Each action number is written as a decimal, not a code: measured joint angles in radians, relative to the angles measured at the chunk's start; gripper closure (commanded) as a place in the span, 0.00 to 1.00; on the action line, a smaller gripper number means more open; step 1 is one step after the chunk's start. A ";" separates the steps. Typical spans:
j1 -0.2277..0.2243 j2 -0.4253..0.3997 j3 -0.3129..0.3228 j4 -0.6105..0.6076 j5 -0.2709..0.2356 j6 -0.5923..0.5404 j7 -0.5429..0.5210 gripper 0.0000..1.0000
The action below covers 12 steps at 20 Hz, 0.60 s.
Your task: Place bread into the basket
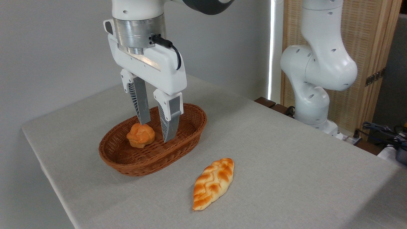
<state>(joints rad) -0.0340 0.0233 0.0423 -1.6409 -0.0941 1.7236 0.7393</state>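
I need to grab the long loaf with tapered ends across its middle [213,183] next, so that it stays level.
The bread [213,183], a long braided loaf with a golden-orange crust, lies on the table in front and to the right of the basket. The reddish-brown wicker basket [190,127] sits left of centre and holds a small round knotted orange bun [140,135]. My gripper [156,132] hangs open over the basket, fingers pointing down, just above and slightly right of the bun. Nothing is between the fingers.
The table [270,152] is covered in grey cloth; its left edge and back left corner are to the left of the basket. The arm's white base [313,95] stands at the back right, with cables [381,130] beyond it and a wooden screen behind.
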 measured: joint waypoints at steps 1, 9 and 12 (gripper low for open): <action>0.001 0.000 0.000 0.000 0.000 -0.001 0.000 0.00; 0.005 0.000 0.003 0.000 0.000 -0.054 0.001 0.00; 0.009 0.000 0.004 0.000 0.000 -0.074 0.001 0.00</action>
<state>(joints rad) -0.0253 0.0231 0.0460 -1.6409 -0.0941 1.6497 0.7400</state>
